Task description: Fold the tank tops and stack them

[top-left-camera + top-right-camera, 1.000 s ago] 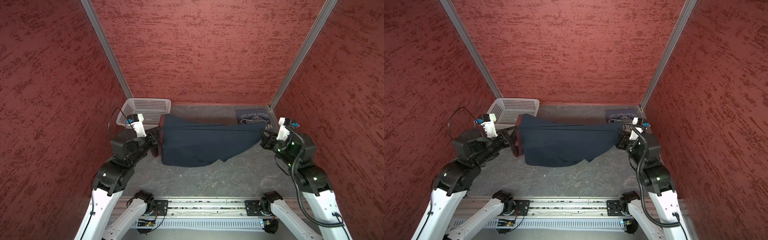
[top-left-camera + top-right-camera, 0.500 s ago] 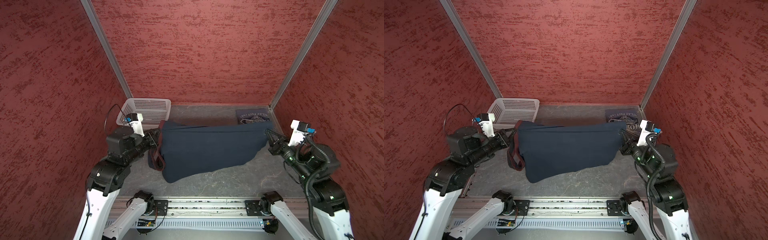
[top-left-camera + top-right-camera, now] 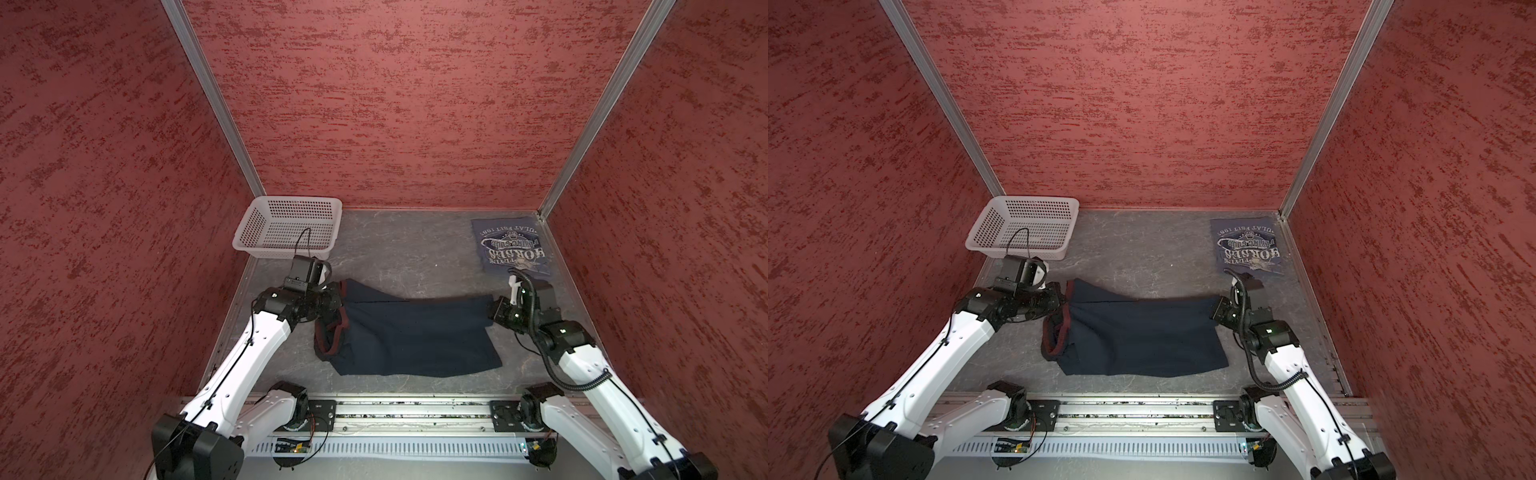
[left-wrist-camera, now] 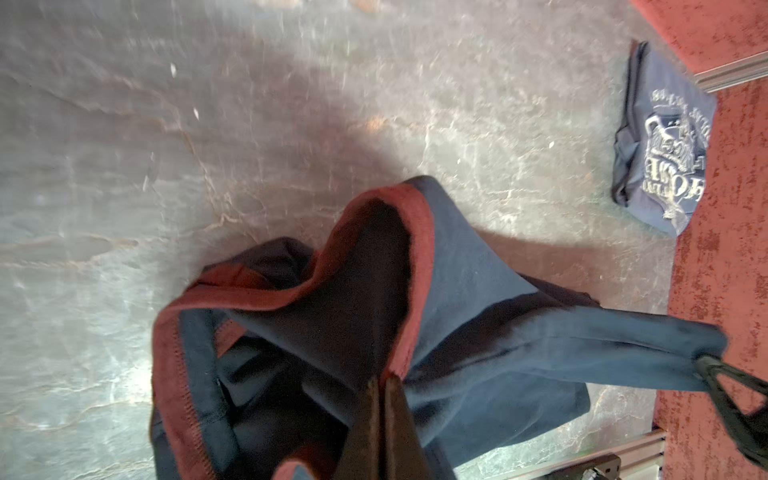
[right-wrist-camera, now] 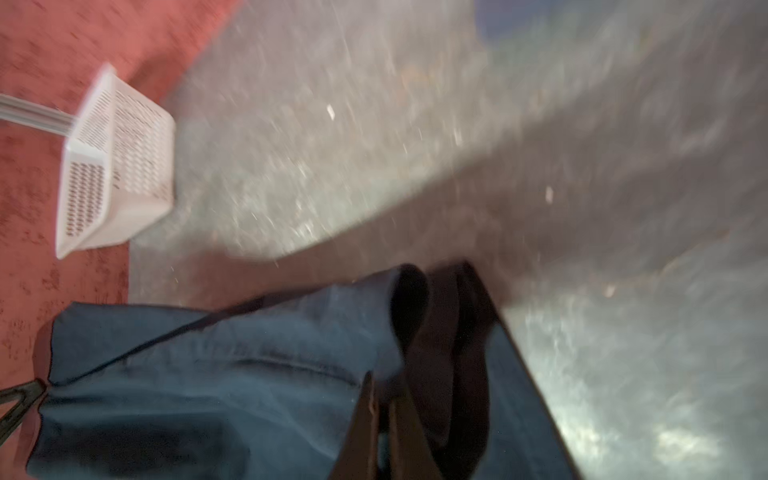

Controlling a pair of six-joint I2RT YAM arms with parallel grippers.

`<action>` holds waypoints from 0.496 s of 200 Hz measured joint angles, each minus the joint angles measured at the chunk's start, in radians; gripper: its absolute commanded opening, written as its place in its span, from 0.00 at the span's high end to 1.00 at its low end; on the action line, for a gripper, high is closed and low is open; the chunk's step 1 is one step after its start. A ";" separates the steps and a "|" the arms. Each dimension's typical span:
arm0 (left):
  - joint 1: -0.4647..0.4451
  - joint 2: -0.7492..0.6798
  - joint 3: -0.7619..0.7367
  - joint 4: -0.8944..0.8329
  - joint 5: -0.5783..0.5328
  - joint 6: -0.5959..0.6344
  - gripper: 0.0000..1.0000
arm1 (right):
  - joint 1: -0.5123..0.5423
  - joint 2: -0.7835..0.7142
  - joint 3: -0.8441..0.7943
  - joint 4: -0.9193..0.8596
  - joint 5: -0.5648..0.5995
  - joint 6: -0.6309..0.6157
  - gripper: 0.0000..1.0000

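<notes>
My right gripper holds the tank top's opposite end, stretched and raised above the table, and should lower it about 6 cm and bring it about 3 cm back toward my base before letting go. That end would drop short if my right gripper opened now.
A dark navy tank top (image 3: 415, 336) (image 3: 1142, 336) with maroon trim hangs stretched between my two grippers, its lower part lying on the grey table. My left gripper (image 3: 338, 301) (image 3: 1064, 301) is shut on its maroon-trimmed edge; the left wrist view shows the closed gripper (image 4: 380, 380) pinching the navy cloth (image 4: 478, 291). My right gripper (image 3: 492, 307) (image 3: 1214, 309) is shut on the opposite end, and the right wrist view shows this gripper (image 5: 380, 395) closed on the cloth (image 5: 228, 353). A folded slate-blue tank top (image 3: 513, 247) (image 3: 1250, 245) (image 4: 660, 141) with whitish lettering lies at the back right corner.
A white perforated basket (image 3: 286, 224) (image 3: 1021, 224) (image 5: 116, 166) stands in the back left corner. Red walls close in three sides. A metal rail (image 3: 415, 411) with the arm bases runs along the front edge.
Both arms have carried the navy tank top toward the front of the table and lowered it. Its lower part now rests on the table. Both grips have held throughout.
</notes>
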 measured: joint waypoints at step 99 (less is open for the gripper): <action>0.000 -0.121 -0.183 0.121 0.070 -0.048 1.00 | 0.000 -0.008 -0.128 0.182 -0.161 0.058 0.69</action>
